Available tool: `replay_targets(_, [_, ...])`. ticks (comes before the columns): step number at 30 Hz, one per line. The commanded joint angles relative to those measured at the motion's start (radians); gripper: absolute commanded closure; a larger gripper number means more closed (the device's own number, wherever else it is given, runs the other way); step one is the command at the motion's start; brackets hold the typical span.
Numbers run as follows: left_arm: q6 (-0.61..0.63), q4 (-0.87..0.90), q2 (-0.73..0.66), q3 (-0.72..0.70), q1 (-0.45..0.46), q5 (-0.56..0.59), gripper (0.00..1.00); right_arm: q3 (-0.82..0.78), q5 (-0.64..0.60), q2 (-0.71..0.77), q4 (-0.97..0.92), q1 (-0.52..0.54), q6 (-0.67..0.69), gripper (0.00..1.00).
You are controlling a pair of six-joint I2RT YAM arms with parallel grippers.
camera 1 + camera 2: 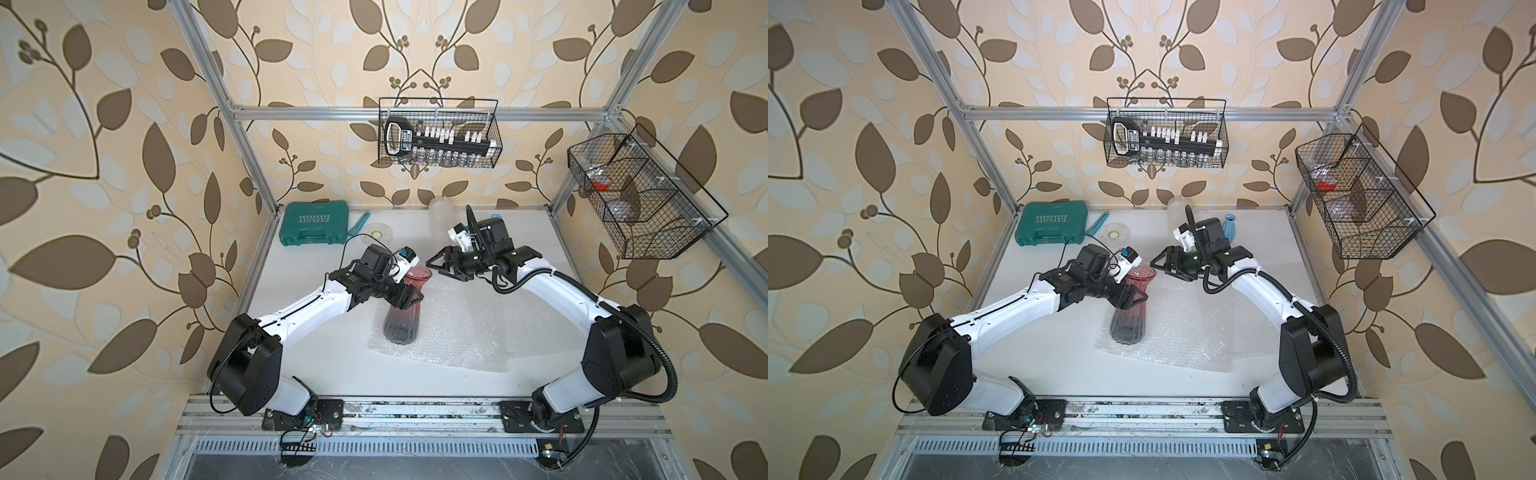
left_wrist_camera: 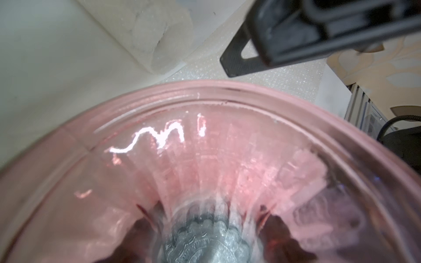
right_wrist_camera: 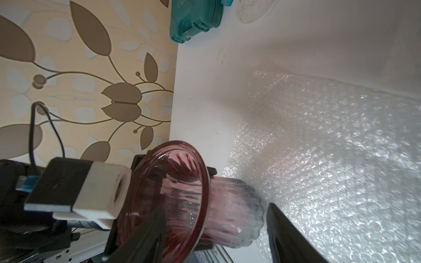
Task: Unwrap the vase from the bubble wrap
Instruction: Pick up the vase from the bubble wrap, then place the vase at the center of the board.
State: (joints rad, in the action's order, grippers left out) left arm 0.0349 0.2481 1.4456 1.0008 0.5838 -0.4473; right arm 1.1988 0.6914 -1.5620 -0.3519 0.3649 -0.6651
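Observation:
I should grab the vase's flared rim next with my right gripper, across from my left gripper. Then the vase's base is free to be set upright off the bubble wrap (image 1: pixel 461 332).
A ribbed pink glass vase (image 1: pixel 400 322) (image 1: pixel 1128 326) stands upright on a flat sheet of bubble wrap (image 1: pixel 461 332) (image 1: pixel 1187 336), bare of wrapping. My left gripper (image 1: pixel 406 300) (image 1: pixel 1130 300) is shut on the vase's narrow neck, under the flared rim. In the left wrist view the rim (image 2: pixel 227 91) fills the picture and hides the fingers. My right gripper (image 1: pixel 434 266) (image 1: pixel 1158 262) hangs open just beside the rim. In the right wrist view its dark fingers (image 3: pixel 289 234) frame the vase (image 3: pixel 230 205) without gripping it.
A green tool case (image 1: pixel 313 228) and a tape roll (image 1: pixel 380 233) lie at the back left. A rolled tube of bubble wrap (image 1: pixel 440 212) (image 2: pixel 155 34) lies at the back, a small blue vase (image 1: pixel 1230 226) beside it. Wire baskets (image 1: pixel 440 137) (image 1: pixel 640 199) hang on the frame.

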Motion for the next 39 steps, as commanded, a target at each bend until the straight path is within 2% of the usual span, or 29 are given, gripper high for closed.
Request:
replay_targets(1, [0.085,-0.142,-0.042,0.045,0.009,-0.075,0.49,0.04,0.055,-0.018,0.003,0.005,0.021,0.33])
replay_targets(5, [0.111,-0.139,-0.011,0.073,0.009,-0.085,0.51,0.044,0.069,-0.018,-0.037,0.014,0.066,0.36])
replay_targets(12, [0.203,-0.215,0.039,0.064,0.012,-0.114,0.5,0.084,0.036,-0.036,-0.149,0.032,0.155,0.42])
replay_targets(19, [0.359,-0.216,0.057,0.07,0.015,-0.137,0.49,0.145,-0.001,-0.07,-0.27,0.048,0.233,0.53])
replay_targets(25, [0.375,-0.23,0.055,0.045,0.015,-0.136,0.46,0.168,-0.018,-0.086,-0.299,0.066,0.25,0.64])
replay_targets(29, [0.374,-0.224,0.046,0.038,0.017,-0.118,0.41,0.182,-0.032,-0.095,-0.315,0.077,0.254,0.8])
replay_targets(32, [0.391,-0.187,0.023,0.033,0.017,-0.124,0.32,0.189,-0.033,-0.092,-0.32,0.081,0.252,0.92])
replay_targets(39, [0.42,0.033,-0.125,0.047,0.016,-0.147,0.09,0.194,-0.005,-0.06,-0.307,0.081,0.242,0.98])
